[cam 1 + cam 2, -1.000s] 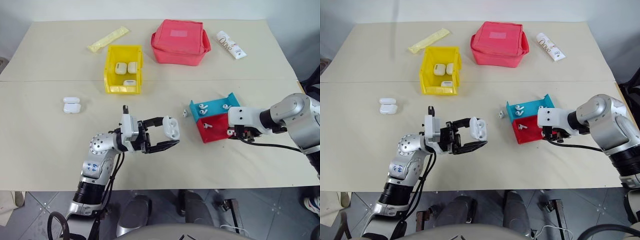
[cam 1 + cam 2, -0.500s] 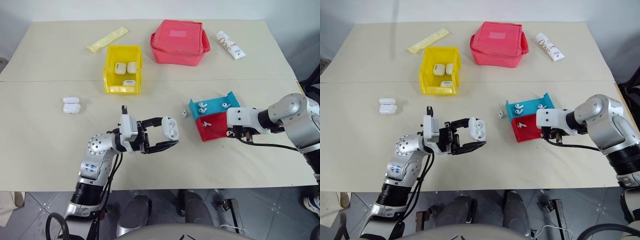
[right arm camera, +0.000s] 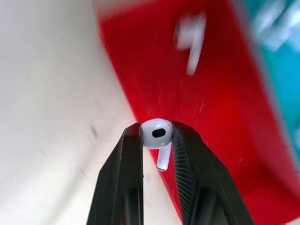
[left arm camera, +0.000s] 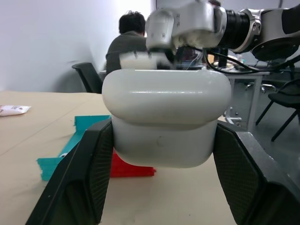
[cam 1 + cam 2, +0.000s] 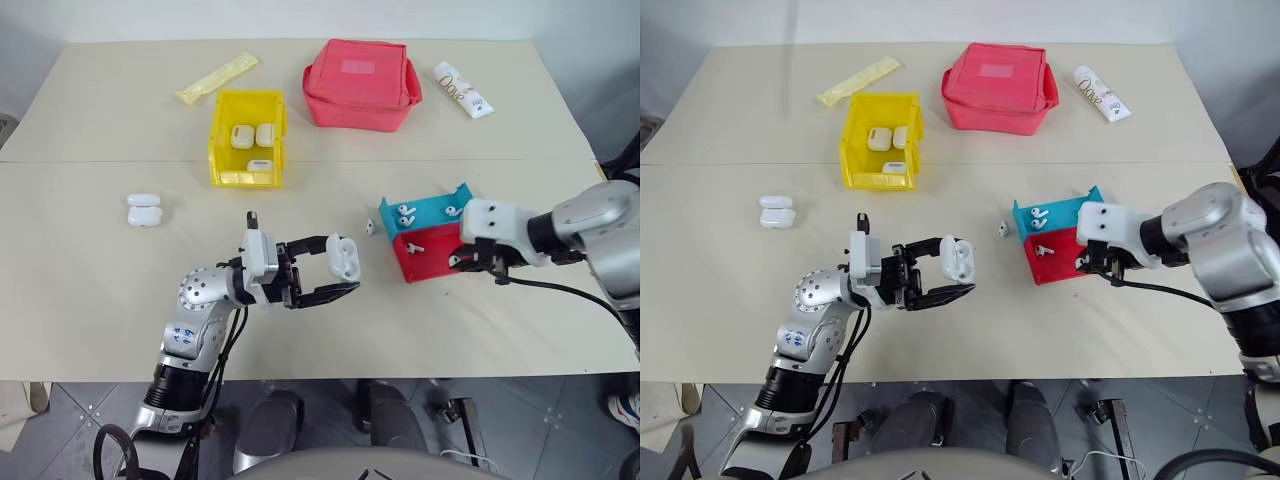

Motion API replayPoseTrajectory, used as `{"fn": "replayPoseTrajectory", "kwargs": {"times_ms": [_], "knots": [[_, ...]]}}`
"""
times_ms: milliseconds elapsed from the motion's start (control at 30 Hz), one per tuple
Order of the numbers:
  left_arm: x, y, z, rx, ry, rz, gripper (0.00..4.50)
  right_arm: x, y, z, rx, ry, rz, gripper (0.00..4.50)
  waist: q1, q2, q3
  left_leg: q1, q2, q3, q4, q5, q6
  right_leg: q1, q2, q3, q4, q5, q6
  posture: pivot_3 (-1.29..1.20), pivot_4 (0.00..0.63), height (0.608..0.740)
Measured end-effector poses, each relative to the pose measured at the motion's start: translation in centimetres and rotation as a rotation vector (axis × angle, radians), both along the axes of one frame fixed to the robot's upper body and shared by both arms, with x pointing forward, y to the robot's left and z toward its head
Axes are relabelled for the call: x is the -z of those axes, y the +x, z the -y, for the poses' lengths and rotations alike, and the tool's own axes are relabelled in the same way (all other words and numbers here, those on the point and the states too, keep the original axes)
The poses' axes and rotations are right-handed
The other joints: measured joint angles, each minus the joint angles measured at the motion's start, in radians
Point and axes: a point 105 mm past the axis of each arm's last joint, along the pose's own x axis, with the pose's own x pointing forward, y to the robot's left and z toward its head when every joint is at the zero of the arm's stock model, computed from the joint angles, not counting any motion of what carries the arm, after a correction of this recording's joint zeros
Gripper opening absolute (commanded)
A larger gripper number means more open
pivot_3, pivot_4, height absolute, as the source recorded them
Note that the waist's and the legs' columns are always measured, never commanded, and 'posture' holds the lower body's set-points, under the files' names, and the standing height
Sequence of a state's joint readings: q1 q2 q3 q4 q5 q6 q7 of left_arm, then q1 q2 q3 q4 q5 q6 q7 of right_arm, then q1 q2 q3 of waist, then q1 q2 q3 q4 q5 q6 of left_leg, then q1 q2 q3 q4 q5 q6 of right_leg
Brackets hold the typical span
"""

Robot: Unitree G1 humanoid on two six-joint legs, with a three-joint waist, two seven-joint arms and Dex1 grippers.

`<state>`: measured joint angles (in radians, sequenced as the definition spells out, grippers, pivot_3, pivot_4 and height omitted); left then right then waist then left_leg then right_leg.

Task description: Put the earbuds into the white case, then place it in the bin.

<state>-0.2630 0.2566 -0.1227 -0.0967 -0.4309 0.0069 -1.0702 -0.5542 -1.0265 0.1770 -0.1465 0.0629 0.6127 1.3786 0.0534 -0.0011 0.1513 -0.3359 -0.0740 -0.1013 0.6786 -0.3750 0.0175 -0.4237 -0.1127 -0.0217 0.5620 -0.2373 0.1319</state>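
Note:
The earbud hangs over the red tray, so it is too early to release. My right gripper moves the earbud toward the white case [image 5: 344, 258] next, before releasing the earbud.
My left gripper [image 5: 342, 266] is shut on the white case [image 5: 343, 255], held above the table's near middle; in the left wrist view the case [image 4: 166, 122] sits between both black fingers [image 4: 93, 173]. My right gripper [image 5: 459, 262] hovers over the near edge of the red tray [image 5: 425, 264], shut on one earbud [image 3: 157, 133] with its stem hanging down. More earbuds lie in the red tray [image 5: 415, 249], in the blue tray [image 5: 405, 212] and on the table [image 5: 369, 227]. The yellow bin [image 5: 216, 135] stands far left of centre and holds three white cases.
A spare white case [image 5: 143, 210] lies at the left. A red zip pouch [image 5: 360, 83], a yellow packet [image 5: 215, 78] and a white tube [image 5: 462, 89] line the far edge. The blue tray [image 5: 432, 203] adjoins the red one. A seated person [image 4: 129, 37] is behind.
My right gripper has closed on an earbud in the red tray and lifted it a little, turning as it rose. The left gripper and the case have not moved.

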Motion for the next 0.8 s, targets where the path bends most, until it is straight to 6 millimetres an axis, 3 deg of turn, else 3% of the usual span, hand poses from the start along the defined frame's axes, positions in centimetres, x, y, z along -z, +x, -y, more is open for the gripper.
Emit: {"fn": "replayPoseTrajectory", "kwargs": {"times_ms": [133,267,467,800], "knots": [[0.7,0.1,0.5,0.042,0.001,-0.029,2.79,-1.8,-1.9,-1.9,0.012,0.229,0.005,0.49,0.002,0.0,0.0,0.0,0.0,0.0,0.0,0.0,0.0,0.001,0.0,0.0,-0.001,0.0,0.0,0.0,0.15,0.74],[0.6,0.4,1.4,0.115,-0.01,-0.033,2.79,-5.3,-3.4,-6.2,-0.056,0.676,0.071,0.49,0.0,-0.001,0.0,0.0,0.001,-0.001,0.0,0.0,-0.001,0.001,0.0,0.0,0.0,0.001,0.0,0.0,0.15,0.74],[0.4,1.0,2.1,0.199,-0.003,-0.026,2.79,-6.0,-5.6,-9.4,-0.083,0.949,0.014,0.49,0.0,-0.001,-0.001,0.0,0.0,-0.001,0.0,0.0,0.0,0.0,0.0,0.0,0.004,0.001,-0.001,0.0,0.15,0.74],[-1.4,1.8,2.4,0.252,-0.004,0.016,2.79,-5.2,-5.5,-10.8,-0.041,1.034,0.034,0.49,-0.007,-0.001,-0.002,0.0,0.0,-0.001,0.0,0.001,0.001,0.0,0.001,0.0,0.005,0.001,-0.001,0.0,0.15,0.74]]}}
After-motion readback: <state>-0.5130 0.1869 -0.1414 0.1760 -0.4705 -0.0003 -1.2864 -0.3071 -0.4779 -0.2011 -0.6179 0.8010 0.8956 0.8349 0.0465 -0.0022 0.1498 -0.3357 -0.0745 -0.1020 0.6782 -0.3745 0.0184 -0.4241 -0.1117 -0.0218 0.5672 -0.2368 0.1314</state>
